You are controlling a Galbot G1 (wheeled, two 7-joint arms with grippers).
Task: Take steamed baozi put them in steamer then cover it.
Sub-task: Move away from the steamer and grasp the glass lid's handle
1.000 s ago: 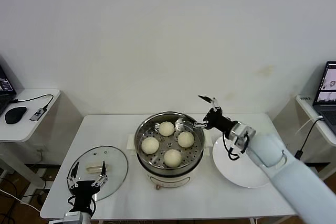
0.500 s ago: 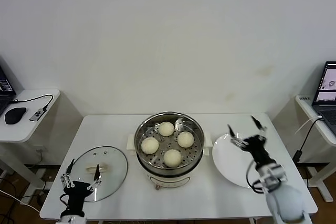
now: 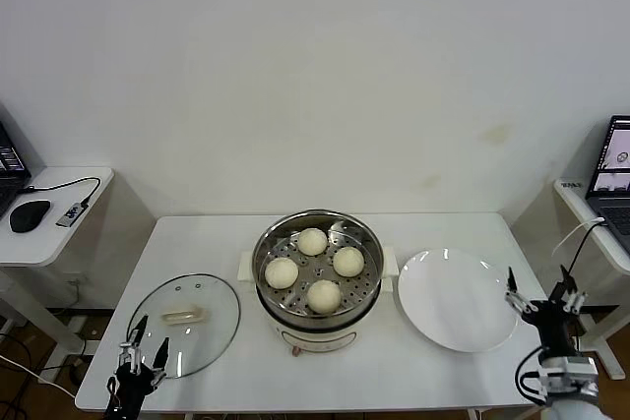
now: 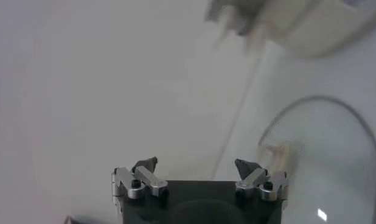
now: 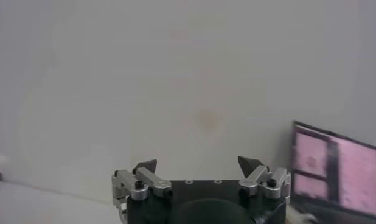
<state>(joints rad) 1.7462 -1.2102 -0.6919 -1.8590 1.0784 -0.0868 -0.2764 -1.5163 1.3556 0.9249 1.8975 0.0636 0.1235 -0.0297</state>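
My left gripper will next grab the cover by its narrow cream bar handle (image 3: pixel 183 316), as the glass disc is far wider than my fingers.
Several cream-white baozi (image 3: pixel 313 241) lie in the shiny steel steamer (image 3: pixel 366 287) on its cream pot base at the table's middle. The glass cover (image 3: pixel 184 323) with its cream bar handle lies flat on the table to the left of the steamer, and its rim shows in the left wrist view (image 4: pixel 352 115). My left gripper (image 3: pixel 143 353) is open and empty, low at the front left table edge by the cover. My right gripper (image 3: pixel 544 295) is open and empty, low at the front right beside the plate. In the right wrist view my right gripper (image 5: pixel 199 165) faces the wall.
An empty white plate (image 3: pixel 456 299) lies to the right of the steamer. A side desk with a mouse (image 3: pixel 29 214) stands at the left. A laptop (image 3: pixel 612 166) sits on a desk at the right, and its screen shows in the right wrist view (image 5: pixel 337 176).
My right arm has pulled back from the steamer's rim, over the plate, down to the front right corner. My left gripper has sunk lower at the front left edge.
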